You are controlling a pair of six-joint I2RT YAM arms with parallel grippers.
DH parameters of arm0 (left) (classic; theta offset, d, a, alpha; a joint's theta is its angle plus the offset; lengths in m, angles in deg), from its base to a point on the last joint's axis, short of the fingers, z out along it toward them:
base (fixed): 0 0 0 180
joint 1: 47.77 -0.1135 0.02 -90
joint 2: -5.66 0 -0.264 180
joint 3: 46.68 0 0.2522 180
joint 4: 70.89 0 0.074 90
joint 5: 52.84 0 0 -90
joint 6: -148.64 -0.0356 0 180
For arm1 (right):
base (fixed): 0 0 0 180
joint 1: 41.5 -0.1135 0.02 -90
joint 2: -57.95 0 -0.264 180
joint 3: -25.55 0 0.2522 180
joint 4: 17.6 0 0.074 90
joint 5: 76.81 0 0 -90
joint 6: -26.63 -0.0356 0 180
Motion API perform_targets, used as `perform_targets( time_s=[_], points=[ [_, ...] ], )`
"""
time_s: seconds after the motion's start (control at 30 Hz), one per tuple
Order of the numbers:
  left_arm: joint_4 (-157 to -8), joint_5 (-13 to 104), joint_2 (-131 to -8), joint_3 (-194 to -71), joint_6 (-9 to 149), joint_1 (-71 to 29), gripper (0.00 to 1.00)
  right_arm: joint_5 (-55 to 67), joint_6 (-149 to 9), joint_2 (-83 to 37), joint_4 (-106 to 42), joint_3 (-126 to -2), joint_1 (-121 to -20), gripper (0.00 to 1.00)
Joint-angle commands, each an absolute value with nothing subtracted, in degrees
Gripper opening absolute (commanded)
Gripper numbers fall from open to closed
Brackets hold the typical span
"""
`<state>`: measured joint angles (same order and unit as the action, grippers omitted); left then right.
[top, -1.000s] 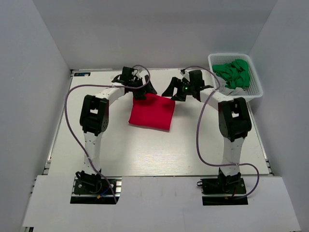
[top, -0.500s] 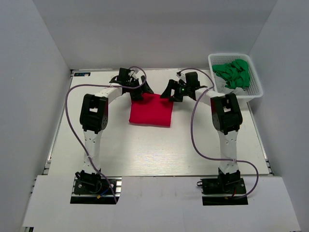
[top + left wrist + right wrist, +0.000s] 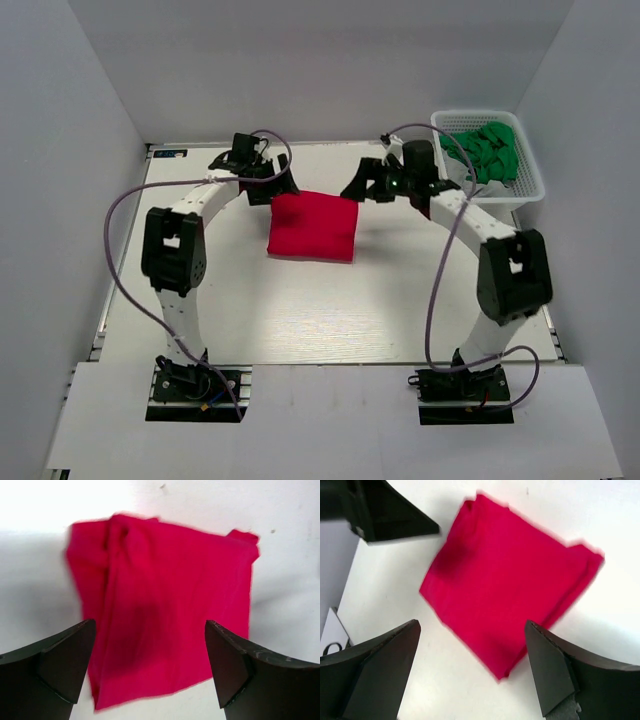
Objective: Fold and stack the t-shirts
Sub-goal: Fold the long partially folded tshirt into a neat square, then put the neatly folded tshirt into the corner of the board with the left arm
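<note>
Next, my left gripper grips the red t-shirt by its creased side edge, to drag the shirt flat and folded for stacking.
A red t-shirt lies folded into a rough square, flat on the white table. My left gripper hovers just beyond its far left corner, open and empty. My right gripper hovers off the far right corner, also open and empty. In the left wrist view the t-shirt fills the space beyond the wide-apart fingers of the left gripper, with creases down its left side. In the right wrist view the t-shirt lies at an angle ahead of the right gripper.
A white lattice basket stands at the table's far right corner, holding crumpled green cloth. The left gripper's black fingers show at the top left of the right wrist view. Grey walls enclose the table on three sides.
Both grippers have drawn back and outward from the t-shirt's far corners, and both elbows have swung wide. The t-shirt has settled from a skewed shape into a flatter square.
</note>
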<state>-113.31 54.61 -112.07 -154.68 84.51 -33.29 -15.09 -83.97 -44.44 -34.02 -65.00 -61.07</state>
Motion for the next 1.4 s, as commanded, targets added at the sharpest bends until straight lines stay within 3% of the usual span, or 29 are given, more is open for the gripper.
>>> perform_targets(
  time_s=[0.0,0.2,0.4,0.5,0.53,0.6,0.63,0.7,1.07,1.37],
  points=[
    [-115.32,44.64,-104.3,-147.56,83.69,-32.92,1.0,-11.61,-85.51,-39.09,-31.98,-54.32,-61.45,0.9],
    [-111.54,43.48,-103.58,-140.42,85.18,-32.92,1.0,-7.21,-87.36,-28.45,-28.12,-39.65,-62.68,0.9],
    [-109.34,46.12,-109.47,-140.95,83.87,-32.39,0.93,-4.84,-86.66,-22.3,-29.96,-35.32,-62.86,0.9],
    [-107.59,49.54,-111.76,-140.95,84.39,-32.39,0.75,-4.13,-87.0,-21.5,-29.26,-32.77,-62.86,0.9],
    [-106.37,49.55,-112.46,-140.26,84.39,-32.39,0.6,-3.87,-87.18,-21.07,-28.04,-30.85,-63.03,0.9],
    [-106.36,49.55,-113.16,-140.25,84.39,-32.39,0.42,-3.87,-87.36,-20.8,-27.67,-29.96,-62.95,0.9],
    [-106.36,49.55,-113.17,-140.25,84.39,-32.39,0.23,-3.17,-87.19,-20.54,-27.67,-29.35,-62.86,0.9],
    [-106.88,47.36,-113.17,-140.78,82.73,-32.39,0.02,-2.2,-86.83,-20.27,-27.85,-28.9,-62.86,0.9],
    [-117.6,25.14,-115.09,-155.71,78.33,-37.03,0.0,2.55,-86.3,-18.42,-29.43,-29.43,-62.86,0.9],
    [-123.05,19.67,-123.09,-173.36,72.1,-45.74,0.0,3.87,-84.64,-20.09,-30.4,-32.41,-62.42,0.9]
  ],
)
